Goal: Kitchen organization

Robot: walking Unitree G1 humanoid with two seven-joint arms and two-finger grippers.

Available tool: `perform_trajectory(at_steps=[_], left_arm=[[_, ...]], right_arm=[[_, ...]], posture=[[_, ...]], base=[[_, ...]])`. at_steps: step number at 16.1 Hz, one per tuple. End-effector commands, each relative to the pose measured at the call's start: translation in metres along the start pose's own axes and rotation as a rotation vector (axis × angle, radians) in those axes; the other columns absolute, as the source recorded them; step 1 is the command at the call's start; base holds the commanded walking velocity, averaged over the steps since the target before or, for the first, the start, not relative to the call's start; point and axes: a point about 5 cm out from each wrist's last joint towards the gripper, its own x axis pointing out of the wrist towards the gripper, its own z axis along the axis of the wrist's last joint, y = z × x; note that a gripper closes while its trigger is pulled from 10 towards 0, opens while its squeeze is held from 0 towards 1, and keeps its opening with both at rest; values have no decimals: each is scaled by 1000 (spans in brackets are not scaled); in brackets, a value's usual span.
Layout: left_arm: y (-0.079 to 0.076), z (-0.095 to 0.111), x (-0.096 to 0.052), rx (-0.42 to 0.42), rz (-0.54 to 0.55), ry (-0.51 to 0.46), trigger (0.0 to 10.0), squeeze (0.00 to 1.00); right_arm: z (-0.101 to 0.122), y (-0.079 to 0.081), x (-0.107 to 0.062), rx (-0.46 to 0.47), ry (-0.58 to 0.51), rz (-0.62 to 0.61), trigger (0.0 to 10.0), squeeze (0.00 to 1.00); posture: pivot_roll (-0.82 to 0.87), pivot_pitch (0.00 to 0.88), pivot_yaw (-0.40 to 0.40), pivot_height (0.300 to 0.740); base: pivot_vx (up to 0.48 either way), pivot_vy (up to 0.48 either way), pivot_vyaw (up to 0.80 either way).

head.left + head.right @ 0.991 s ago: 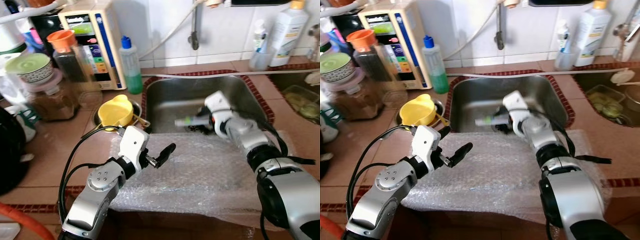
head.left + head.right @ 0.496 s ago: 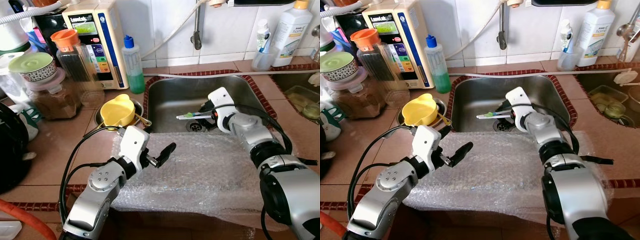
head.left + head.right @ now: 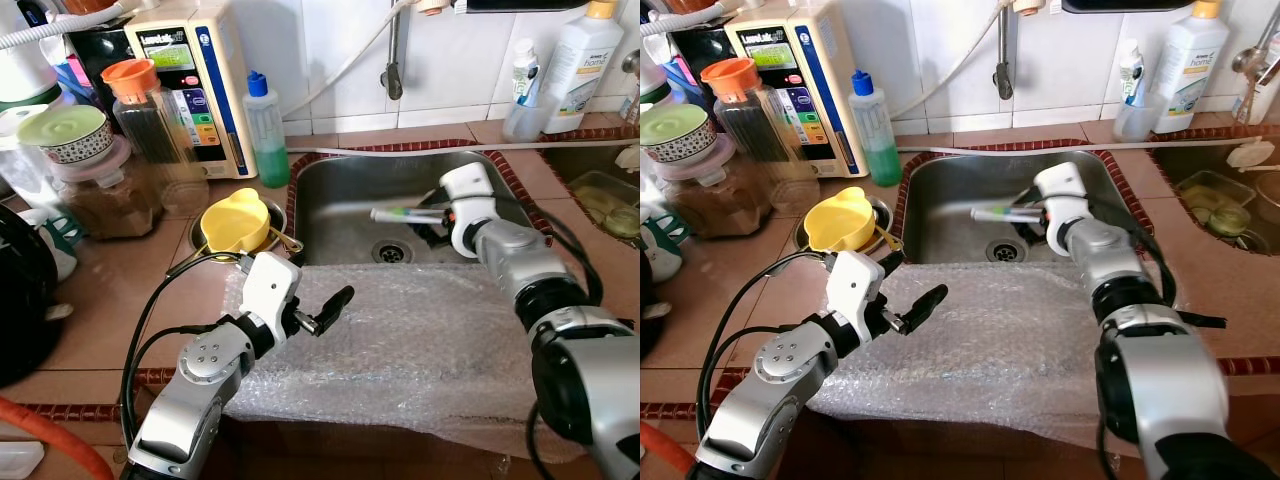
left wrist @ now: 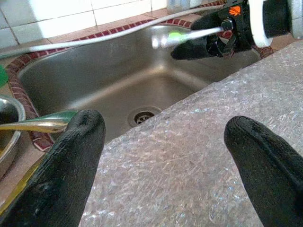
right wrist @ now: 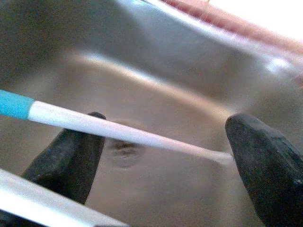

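My left gripper needs to grab the yellow cup by its near rim (image 3: 234, 244) next, because this rim stands above the steel bowl, while the bowl closes around the cup's sides.
My right gripper (image 3: 437, 215) hangs over the steel sink (image 3: 335, 200), open around two thin sticks, one white and one white (image 3: 395, 213) with green and blue. The two sticks stick out level toward my left, above the drain (image 3: 392, 251). In the right wrist view the stick with green and blue (image 5: 104, 130) runs across between the two black fingers. My left gripper (image 3: 322, 308) is open and holds nothing, hovering over the sheet of bubble wrap (image 3: 400, 340) spread on the counter's front edge. The left wrist view also looks at the two (image 4: 189, 35) sticks over the basin.
A yellow cup (image 3: 232, 220) sits in a metal bowl left of the sink. Behind it stand a green soap bottle (image 3: 263, 130), a water purifier (image 3: 190, 80) and jars (image 3: 140, 110). A clear cup (image 3: 522, 105) and a white bottle (image 3: 575, 60) stand back right, beside a second basin (image 3: 600, 195).
My right gripper has lifted the two sticks from near the drain and carried them up and to the right. The left arm has stayed where it was.
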Motion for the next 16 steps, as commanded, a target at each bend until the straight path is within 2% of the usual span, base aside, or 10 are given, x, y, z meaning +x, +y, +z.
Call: perform_trajectory(at_steps=[1,2,4,7,8,11,12,13,14,16], left_arm=[[0,1,-2,24,1,0,10000,0],[0,1,-2,24,1,0,10000,0],[0,1,-2,28,0,1,10000,0],[-1,0,-2,29,-2,3,10000,0],[-1,0,-2,29,-2,4,10000,0],[-3,-1,-1,29,-5,7,10000,0],[-3,-1,-1,29,-6,8,10000,0],[-3,-2,-1,34,-7,12,10000,0],[-3,-2,-1,36,-8,14,10000,0],[-3,-2,-1,37,-9,15,10000,0]], right_arm=[[12,-11,-2,-24,-56,-59,10000,0],[11,-5,0,141,-45,13,10000,0],[13,-1,0,-117,-56,-12,10000,0],[3,13,0,202,50,227,10000,0],[8,2,0,204,38,145,10000,0],[9,-10,-1,-116,21,6,10000,0],[2,-5,-1,-37,77,76,10000,0],[7,-3,-1,-136,40,73,10000,0],[4,-5,-1,63,66,83,10000,0],[7,-3,-1,-6,66,91,10000,0]], posture=[[-229,52,141,740],[-231,52,141,740],[-233,53,140,740],[-231,55,140,740],[-232,55,141,740],[-234,57,139,740],[-233,58,139,740],[-231,58,137,740],[-231,58,138,740],[-231,59,140,740]], base=[[0,0,0],[0,0,0],[0,0,0],[0,0,0],[0,0,0],[0,0,0],[0,0,0],[0,0,0],[0,0,0],[0,0,0]])
